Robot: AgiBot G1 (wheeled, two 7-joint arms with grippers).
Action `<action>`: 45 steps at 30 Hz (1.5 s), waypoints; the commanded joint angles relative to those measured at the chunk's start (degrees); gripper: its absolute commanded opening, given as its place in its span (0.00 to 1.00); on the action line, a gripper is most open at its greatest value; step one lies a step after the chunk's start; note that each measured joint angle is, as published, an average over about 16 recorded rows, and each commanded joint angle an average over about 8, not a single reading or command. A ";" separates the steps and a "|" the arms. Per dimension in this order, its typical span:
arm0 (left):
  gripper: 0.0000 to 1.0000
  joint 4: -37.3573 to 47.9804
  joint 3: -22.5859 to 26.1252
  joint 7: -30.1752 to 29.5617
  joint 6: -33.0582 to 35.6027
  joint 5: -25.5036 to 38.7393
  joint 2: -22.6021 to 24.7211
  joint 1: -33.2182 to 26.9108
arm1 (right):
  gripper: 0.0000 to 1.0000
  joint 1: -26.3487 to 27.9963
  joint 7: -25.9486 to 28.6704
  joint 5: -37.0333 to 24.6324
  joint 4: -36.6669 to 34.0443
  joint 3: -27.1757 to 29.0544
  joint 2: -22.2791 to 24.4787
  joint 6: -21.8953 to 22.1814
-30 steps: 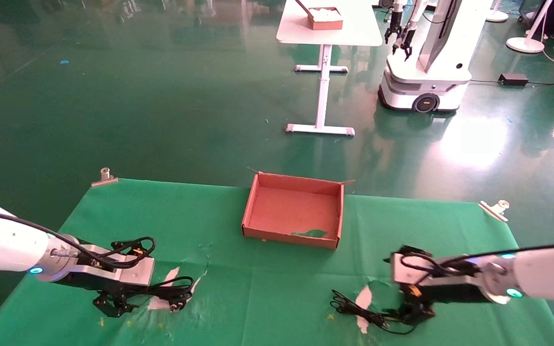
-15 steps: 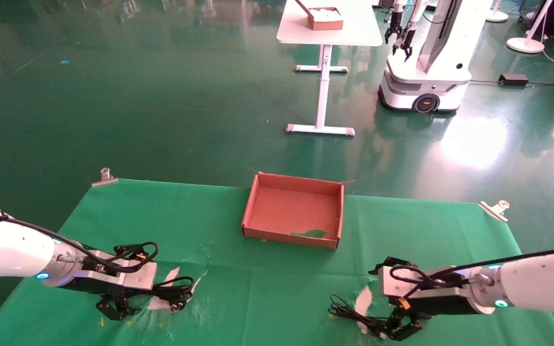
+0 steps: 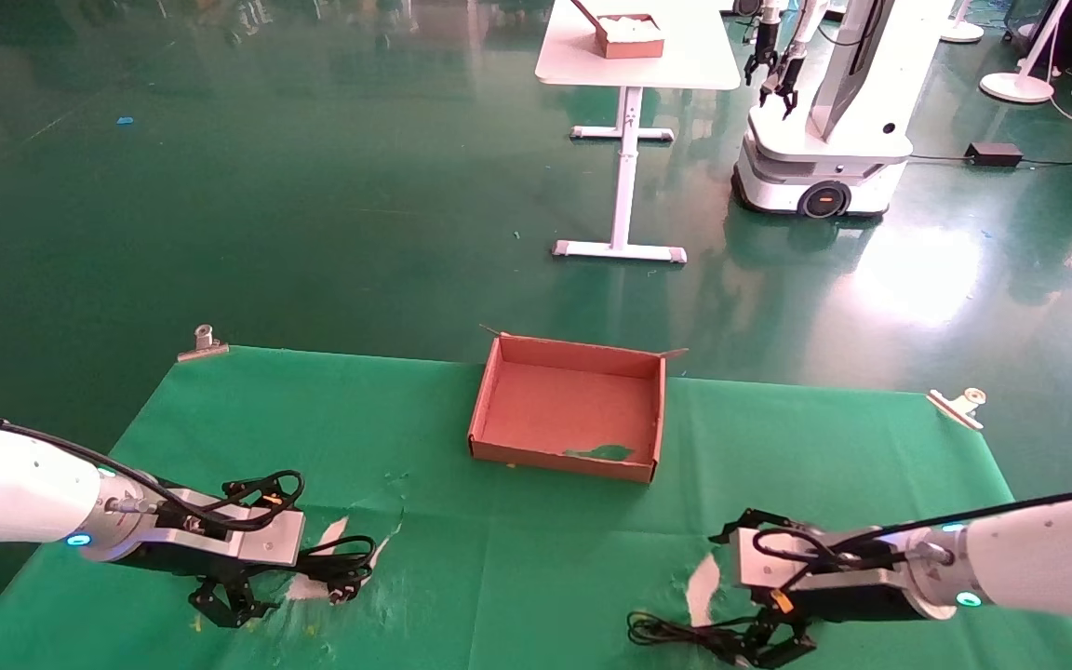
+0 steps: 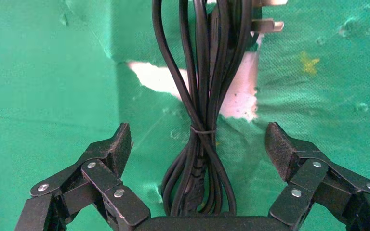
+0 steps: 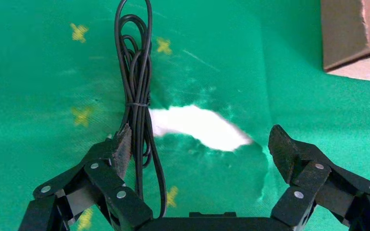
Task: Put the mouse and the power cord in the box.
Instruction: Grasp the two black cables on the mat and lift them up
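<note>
The left gripper grabs the power cord by its narrow tied middle (image 4: 203,131) next, since slack loops fan out on both sides of the cord's tie.
The power cord (image 3: 336,568) lies as a tied bundle of thick black loops on the green cloth at the near left, its plug (image 4: 265,19) at the far end. My left gripper (image 3: 224,600) is open and straddles the bundle (image 4: 202,96) low over the cloth, pads clear of it. The mouse body is hidden; only its thin tied cable (image 3: 676,631) shows at the near right. My right gripper (image 3: 773,647) is open there, and the thin cable (image 5: 137,86) runs along the inside of one finger (image 5: 120,149). The reddish-brown box (image 3: 559,461) stands empty at the table's middle.
Torn white patches (image 3: 702,582) show through the cloth beside both grippers. Metal clips (image 3: 203,342) hold the cloth at the far corners. A corner of the box (image 5: 342,38) shows in the right wrist view. Beyond the table stand a white table and another robot (image 3: 820,140).
My right gripper has moved left and toward the table's front edge, and the thin cable bundle has shifted that way too. The left gripper has barely moved over the power cord.
</note>
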 commanded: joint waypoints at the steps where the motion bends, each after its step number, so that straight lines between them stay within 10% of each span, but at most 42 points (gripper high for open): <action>1: 1.00 0.21 -0.07 0.18 0.09 -0.10 0.01 -0.05 | 0.95 -0.06 -0.25 0.05 -0.35 0.03 -0.08 -0.41; 4: 0.84 0.37 -0.09 0.39 0.16 -0.13 0.01 -0.14 | 0.62 0.08 -0.49 0.30 -0.56 0.19 -0.06 -1.09; 10: 0.09 0.70 -0.11 0.78 0.17 -0.14 0.05 -0.25 | 0.00 0.30 -0.78 0.53 -1.02 0.36 -0.07 -2.05; 45: 0.00 0.49 -0.12 0.63 0.28 -0.19 -0.02 -0.19 | 0.00 0.22 -0.69 0.56 -0.75 0.35 0.00 -1.83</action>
